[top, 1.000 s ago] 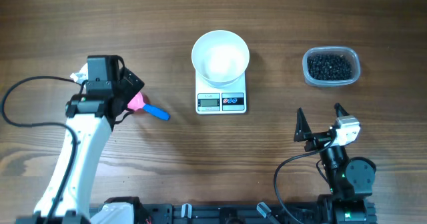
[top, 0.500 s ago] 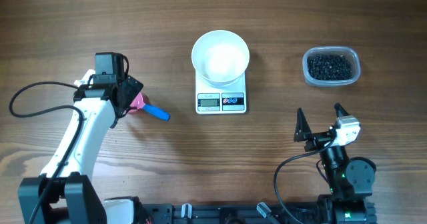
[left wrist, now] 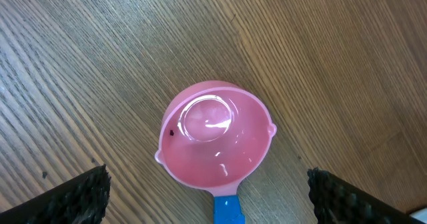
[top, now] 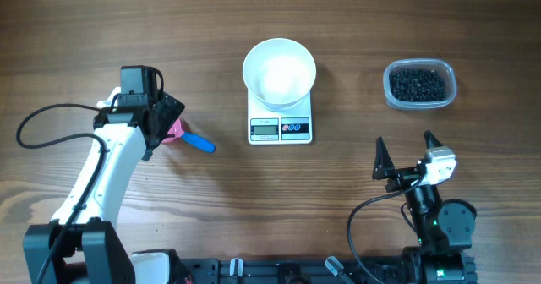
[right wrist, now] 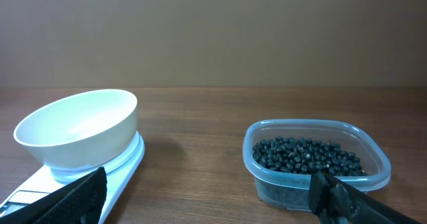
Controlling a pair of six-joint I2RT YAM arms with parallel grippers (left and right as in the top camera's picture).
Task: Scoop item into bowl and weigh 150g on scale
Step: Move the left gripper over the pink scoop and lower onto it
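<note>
My left gripper is to grab the pink scoop by the rim of its cup (top: 173,132) (left wrist: 215,142) next, so that the blue handle stays free to hand over.
The white bowl (top: 279,71) sits empty on the white scale (top: 281,129) at the table's middle. The item, small black beans (top: 417,84), fills a clear tub (top: 448,88) at the right. A pink scoop (top: 175,131) with a blue handle (top: 199,141) lies left of the scale. My left gripper (top: 166,123) hangs open right over it: in the left wrist view the scoop's cup (left wrist: 215,142) lies between the wide-apart fingers (left wrist: 73,197), untouched. My right gripper (top: 404,142) rests open near the front right, facing the bowl (right wrist: 77,136) and the beans (right wrist: 307,154).
Bare wooden tabletop (top: 101,30) surrounds everything. The tub (right wrist: 313,177) stands to the right of the scale (right wrist: 123,169) with a gap of bare wood between them. The arms' bases and cables run along the front edge (top: 296,271).
The left arm has shifted slightly right and come down over the pink scoop, now covering more of it. The right arm, bowl, scale and tub have not moved.
</note>
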